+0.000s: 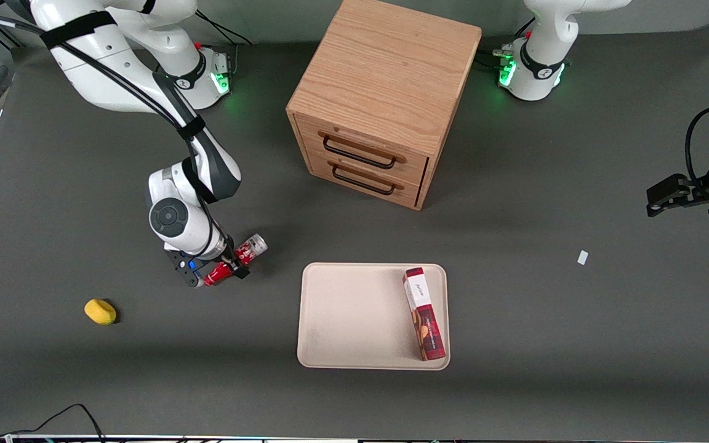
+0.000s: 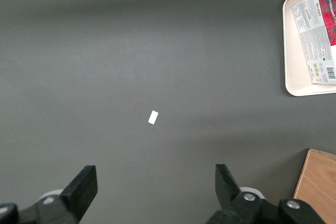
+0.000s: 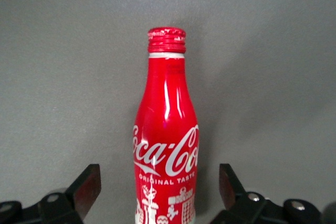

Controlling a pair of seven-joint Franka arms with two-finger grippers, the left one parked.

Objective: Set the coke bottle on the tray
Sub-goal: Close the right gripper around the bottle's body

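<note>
The right gripper picks up the coke bottle by its body next. Then the bottle goes on the tray.
The coke bottle is red with white script, and it lies on its side on the dark table, toward the working arm's end. Its silver base points toward the cabinet and its red cap toward the front camera. My right gripper is open and straddles the bottle's body. In the right wrist view the bottle lies between the two fingers of the gripper, with a gap on each side. The beige tray lies beside the bottle, toward the table's middle, and its corner shows in the left wrist view.
A red-and-white box lies in the tray along the edge toward the parked arm; it also shows in the left wrist view. A wooden two-drawer cabinet stands farther from the camera. There is a yellow object and a white scrap.
</note>
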